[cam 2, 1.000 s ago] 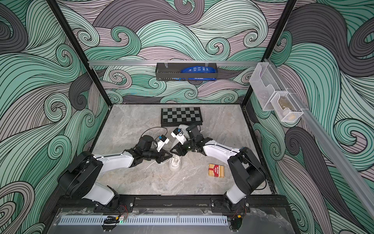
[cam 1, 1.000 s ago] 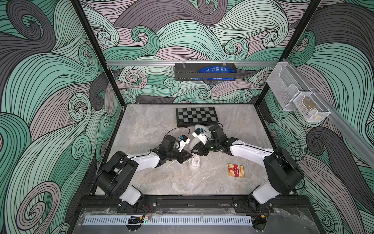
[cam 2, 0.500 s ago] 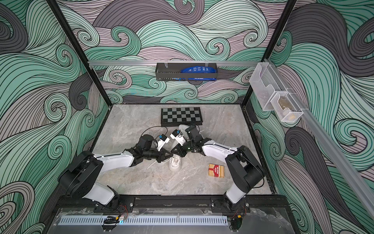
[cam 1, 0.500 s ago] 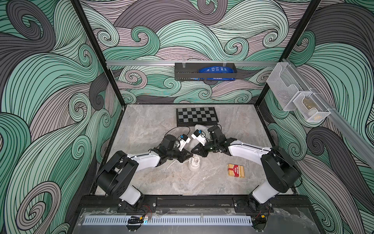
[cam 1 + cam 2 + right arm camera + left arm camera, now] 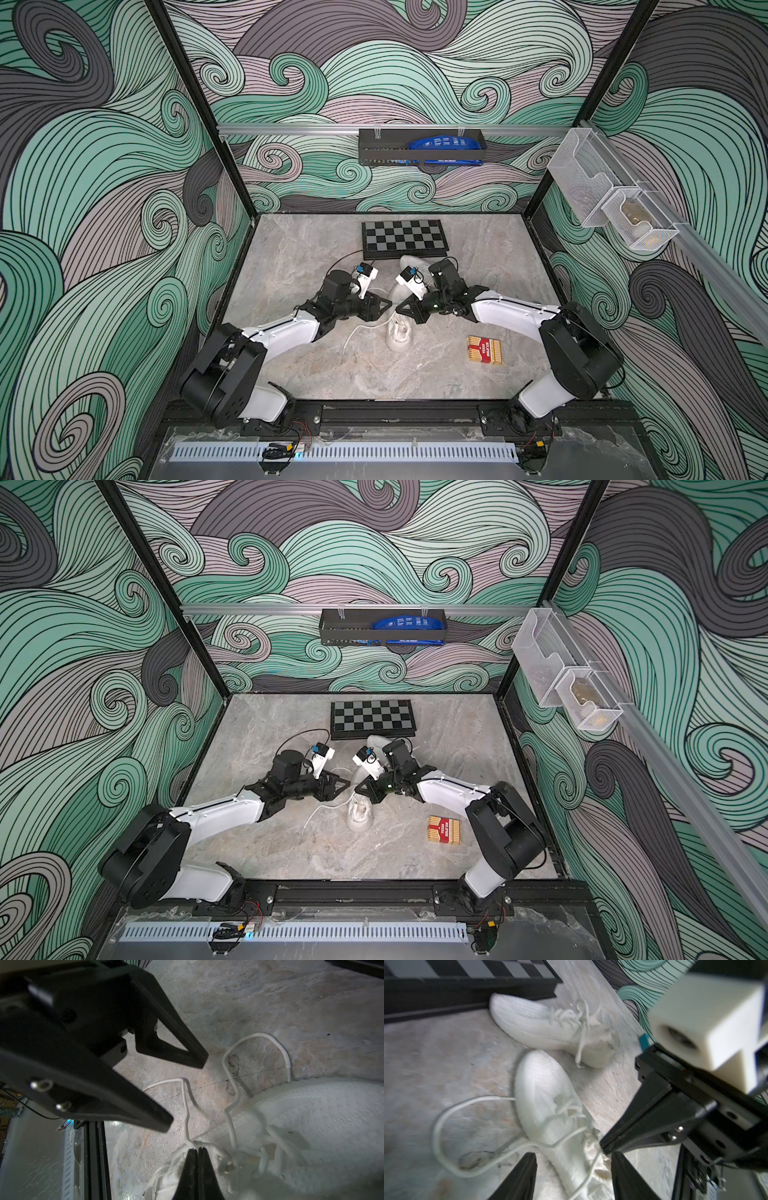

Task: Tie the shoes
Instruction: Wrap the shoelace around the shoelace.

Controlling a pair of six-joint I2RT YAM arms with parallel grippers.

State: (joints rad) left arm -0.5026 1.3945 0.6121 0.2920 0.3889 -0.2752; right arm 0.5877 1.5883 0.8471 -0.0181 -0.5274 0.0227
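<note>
The lace will be gripped along its loose length by my left gripper to wrap and tie it, and the piece of lace in my right gripper stays held.
Two white shoes lie mid-table. The near shoe [image 5: 399, 330] [image 5: 359, 814] [image 5: 546, 1101] [image 5: 311, 1109] sits between my grippers. The far shoe [image 5: 409, 264] [image 5: 542, 1024], by the chessboard, is partly hidden by my right arm in both top views. My left gripper [image 5: 384, 306] [image 5: 573, 1156] [image 5: 185, 1093] is open to the left of the near shoe, with a lace [image 5: 440, 1126] [image 5: 257, 1035] running loose between its fingers. My right gripper [image 5: 401, 309] [image 5: 196, 1149] [image 5: 604, 1147] is shut on a lace strand at the shoe's opening. A lace loop lies on the table beside the shoe.
A folded chessboard [image 5: 403, 239] lies behind the shoes. A red box [image 5: 484, 350] sits near my right arm. A black wall basket [image 5: 419, 147] holds a blue item, and clear bins [image 5: 598, 183] hang on the right wall.
My left gripper has opened and let go of the lace. My right gripper has closed on a lace strand at the shoe's opening. Both arms stayed near the near shoe.
</note>
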